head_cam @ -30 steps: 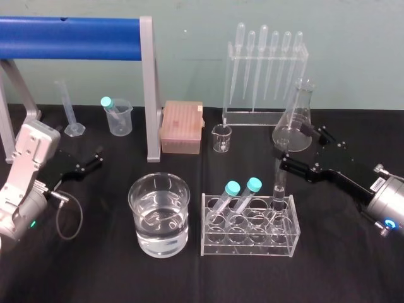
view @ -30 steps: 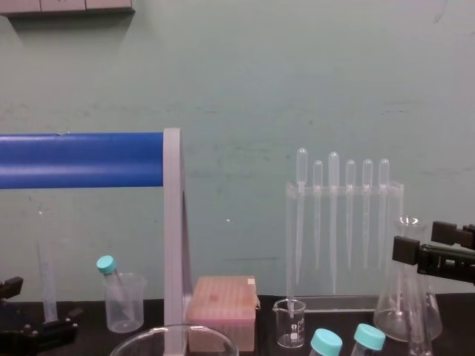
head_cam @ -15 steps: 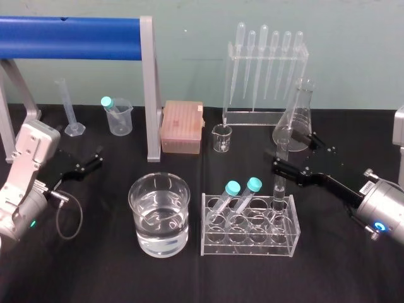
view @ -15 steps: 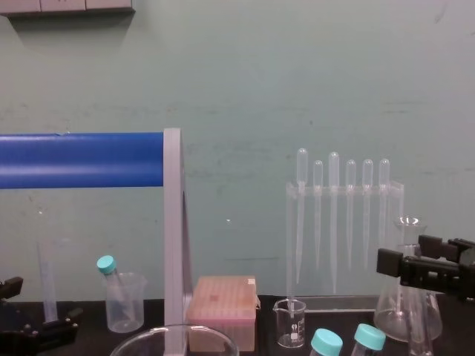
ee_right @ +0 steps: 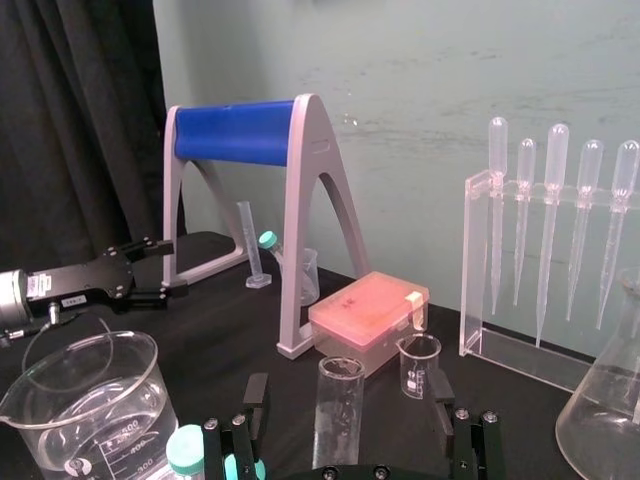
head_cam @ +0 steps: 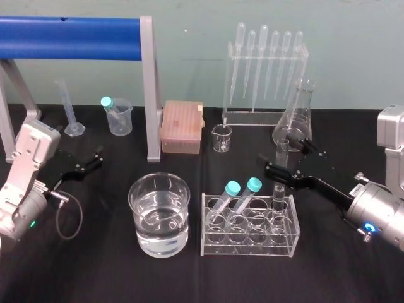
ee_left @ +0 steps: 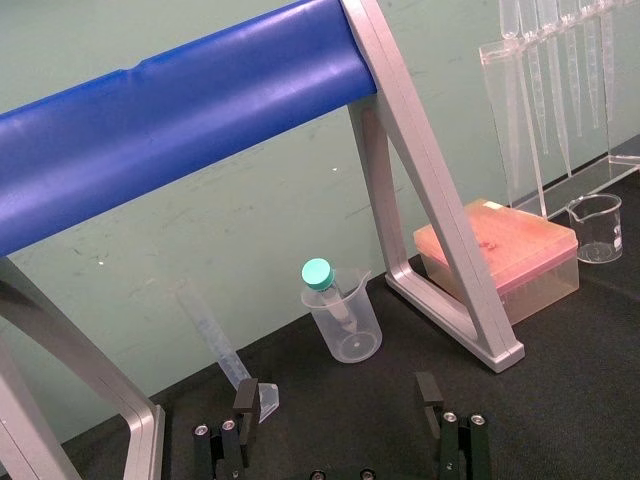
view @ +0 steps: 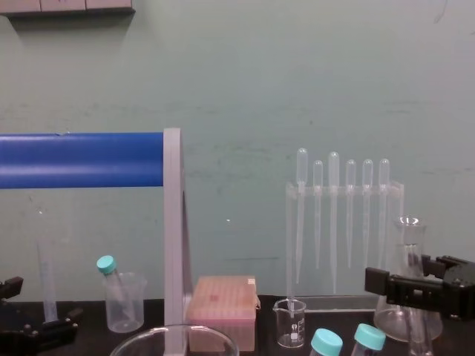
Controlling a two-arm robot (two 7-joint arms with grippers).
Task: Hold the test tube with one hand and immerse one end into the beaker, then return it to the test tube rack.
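Observation:
The rack surrounds the lower end of the test tube, so my right gripper will next grip the test tube by its bare upper part.
The test tube stands upright in the right end of the clear test tube rack. My right gripper is open, its two fingers straddling the tube's upper part without touching it. In the right wrist view the test tube rises midway between the fingers of the right gripper. The beaker, wide and about half full of water, sits left of the rack. My left gripper is parked at the far left, and the left wrist view shows the left gripper open and empty.
Two teal-capped tubes lean in the rack. Behind stand a pipette rack, a conical flask, a small glass beaker, a pink tip box, a plastic beaker, a graduated cylinder and a blue roller frame.
My right gripper has moved left and lower, from beside the conical flask to straddling the test tube. It stayed open. The left arm and the glassware have not moved.

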